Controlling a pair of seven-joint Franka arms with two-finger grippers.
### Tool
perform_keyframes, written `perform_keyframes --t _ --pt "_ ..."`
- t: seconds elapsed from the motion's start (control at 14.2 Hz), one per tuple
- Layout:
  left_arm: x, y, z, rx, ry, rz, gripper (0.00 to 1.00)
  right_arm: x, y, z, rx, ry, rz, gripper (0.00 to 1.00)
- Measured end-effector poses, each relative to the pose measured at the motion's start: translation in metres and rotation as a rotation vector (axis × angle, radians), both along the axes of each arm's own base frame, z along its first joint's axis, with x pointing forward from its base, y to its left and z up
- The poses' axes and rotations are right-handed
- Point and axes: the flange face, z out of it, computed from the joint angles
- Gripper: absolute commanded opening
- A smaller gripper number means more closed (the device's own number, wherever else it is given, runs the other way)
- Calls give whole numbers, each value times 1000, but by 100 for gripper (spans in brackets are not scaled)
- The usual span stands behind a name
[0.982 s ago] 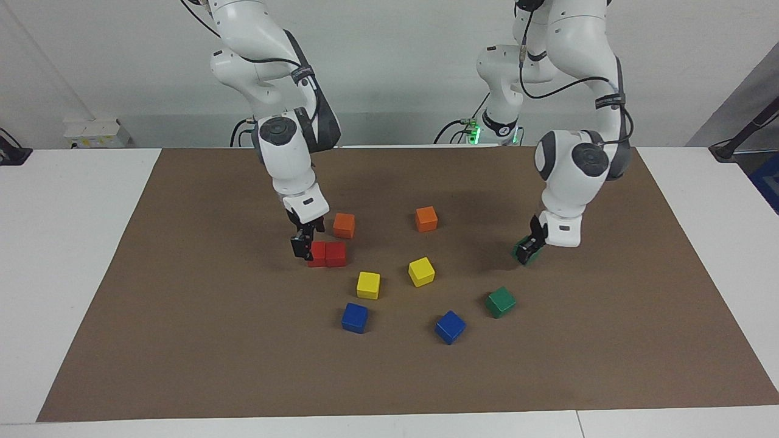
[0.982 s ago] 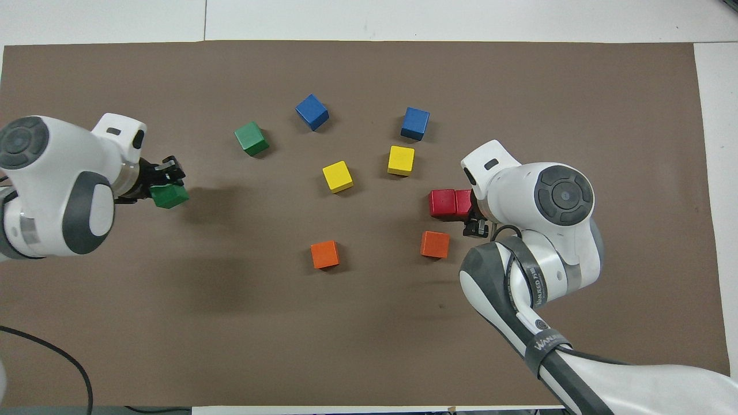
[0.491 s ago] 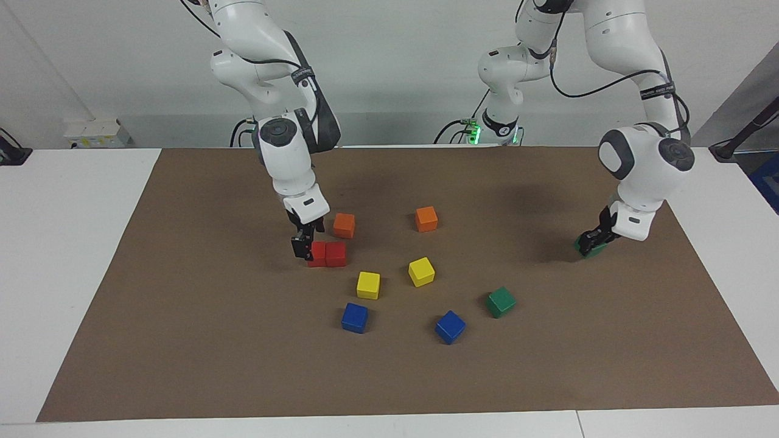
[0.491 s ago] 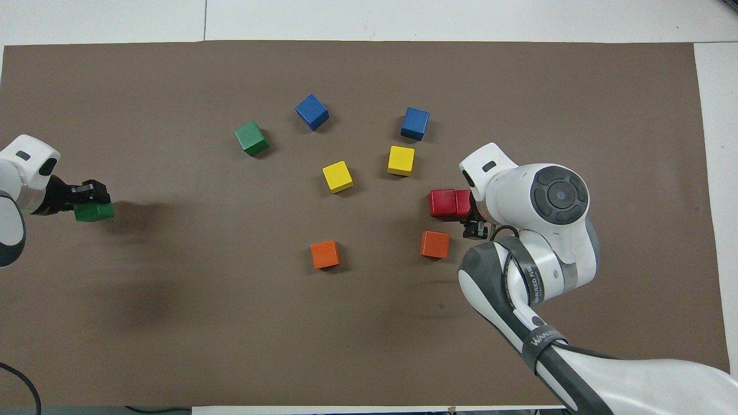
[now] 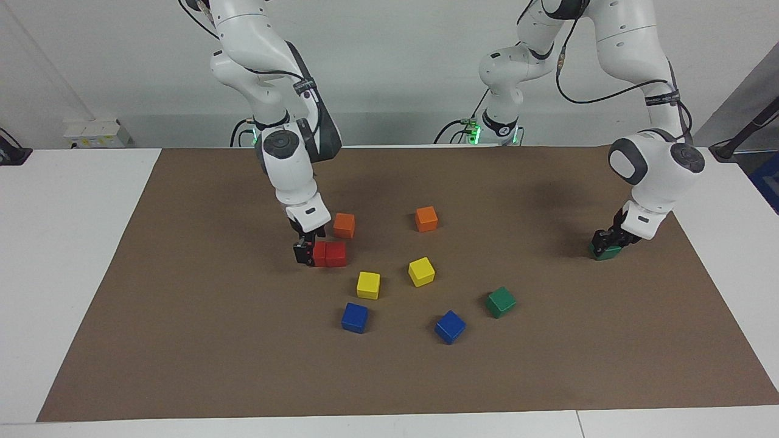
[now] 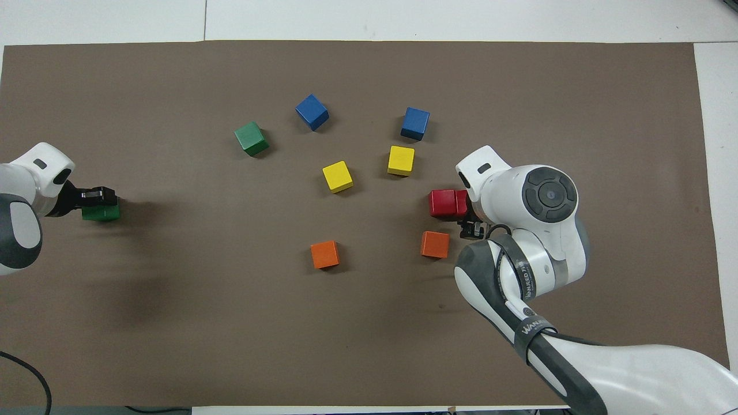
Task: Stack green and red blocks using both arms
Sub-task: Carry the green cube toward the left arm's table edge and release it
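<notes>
My right gripper's fingers reach down beside the covered red block and would hold that block now.
Two red blocks (image 5: 329, 253) sit side by side, touching, on the brown mat; they also show in the overhead view (image 6: 443, 203). My right gripper (image 5: 305, 248) is low at the red block toward the right arm's end, and its wrist covers part of that block in the overhead view (image 6: 470, 223). My left gripper (image 5: 607, 238) is shut on a green block (image 5: 606, 251), low over the mat near the left arm's end; both show in the overhead view, the gripper (image 6: 97, 196) and the block (image 6: 101, 212). The second green block (image 5: 500, 302) lies free on the mat (image 6: 251, 138).
Between the arms lie two orange blocks (image 5: 344, 225) (image 5: 426, 218), two yellow blocks (image 5: 368, 285) (image 5: 421, 271) and two blue blocks (image 5: 355, 317) (image 5: 450, 326). The brown mat (image 5: 182, 316) covers most of the white table.
My left gripper has carried the green block toward the left arm's end of the mat and lowered it. My right gripper has stayed at the red blocks, which have not moved.
</notes>
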Motion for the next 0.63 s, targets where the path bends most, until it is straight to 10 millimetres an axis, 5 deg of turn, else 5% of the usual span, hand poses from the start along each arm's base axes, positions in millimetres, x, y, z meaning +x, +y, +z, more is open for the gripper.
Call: perform_keyframes --t 0.14,0.21,0.28,0.42,0.63 --pt "1 0 0 4 -6 -31 0 0 0 -1 0 1 0 95" --pt "1 0 0 5 -8 -47 35 0 0 -1 -1 2 0 87" --pt "1 0 0 6 -8 -59 99 0 0 -2 -1 3 0 82" --pt "1 0 0 7 -9 -71 100 -1 0 -4 -2 8 0 69" --pt "1 0 -5 6 -4 -77 100 -1 0 -7 -4 13 1 10"
